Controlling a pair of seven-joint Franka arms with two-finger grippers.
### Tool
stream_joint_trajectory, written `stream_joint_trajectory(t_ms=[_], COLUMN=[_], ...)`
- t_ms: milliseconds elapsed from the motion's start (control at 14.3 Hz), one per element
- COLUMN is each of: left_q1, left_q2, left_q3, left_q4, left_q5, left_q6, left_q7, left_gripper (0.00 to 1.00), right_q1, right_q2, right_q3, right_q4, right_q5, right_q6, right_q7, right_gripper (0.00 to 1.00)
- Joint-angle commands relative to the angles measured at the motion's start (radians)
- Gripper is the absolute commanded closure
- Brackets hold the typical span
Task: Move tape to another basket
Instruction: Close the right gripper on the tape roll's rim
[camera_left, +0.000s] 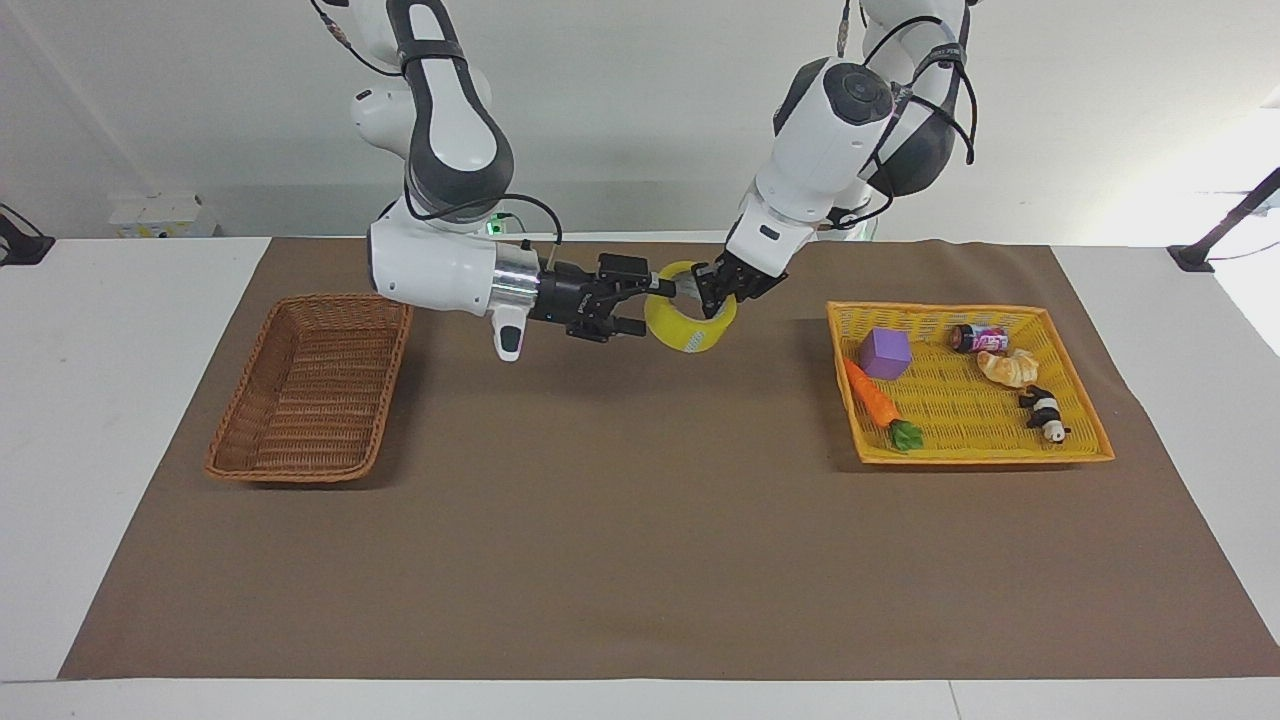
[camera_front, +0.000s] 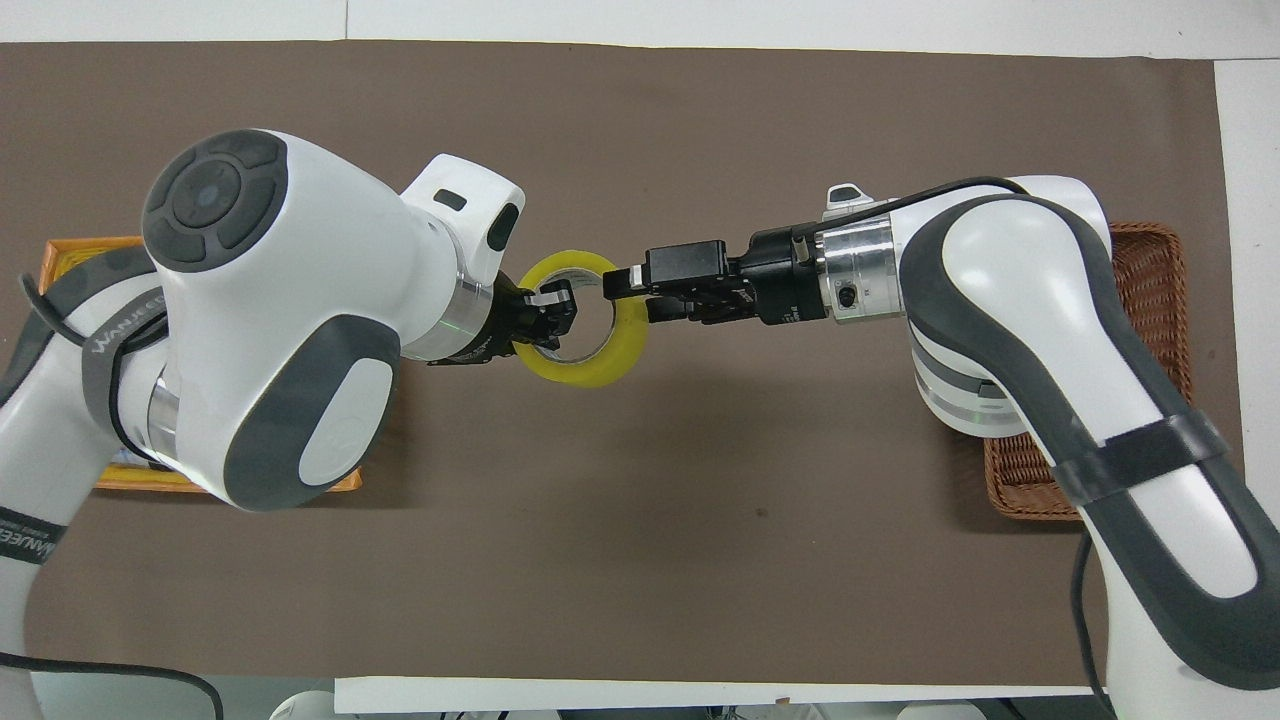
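I will next grip the yellow tape by its roll's side with my right gripper, to move the tape into the brown wicker basket.
The yellow tape hangs in the air over the middle of the brown mat, toward the robots. My left gripper is shut on its rim from the left arm's end; it also shows in the overhead view on the tape. My right gripper lies level, open, its fingers on either side of the tape's wall at the other end, also in the overhead view. The brown wicker basket stands empty at the right arm's end, partly under the right arm.
A flat yellow tray at the left arm's end holds a purple cube, a carrot, a small can, a croissant and a panda toy. A brown mat covers the table.
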Motion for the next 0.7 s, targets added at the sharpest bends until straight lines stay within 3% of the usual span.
stream_joint_trajectory(t_ms=[0,210,489,559,629], left_q1=[-0.009,-0.009,-0.009,-0.009,-0.009], left_q2=[0.004,0.004,0.004,0.004,0.004], left_q3=[0.006,0.006,0.006,0.006,0.006], left_q4=[0.025,0.025,0.023,0.023,0.022], left_q5=[0.014,0.014,0.014,0.014,0.014], left_q6=[-0.011,-0.017,-0.010,-0.013,-0.014], left_q7=[-0.018,-0.016,-0.022,-0.024,-0.024], left_gripper=[1.00,1.00,1.00,1.00,1.00], right_q1=[0.015,0.017,0.015,0.015,0.015], right_q2=[-0.027,-0.027,-0.026,-0.027,-0.027], right_q3=[-0.002,-0.002,-0.002,-0.002,-0.002], right_q4=[-0.037,-0.038,-0.037,-0.037,-0.038], right_q5=[0.023,0.021,0.011,0.011,0.011], right_q6=[0.038,0.041,0.037,0.034,0.032], right_q7=[-0.025,-0.028,-0.022,-0.019,-0.020], right_gripper=[0.00,0.19,0.88,0.98,1.00])
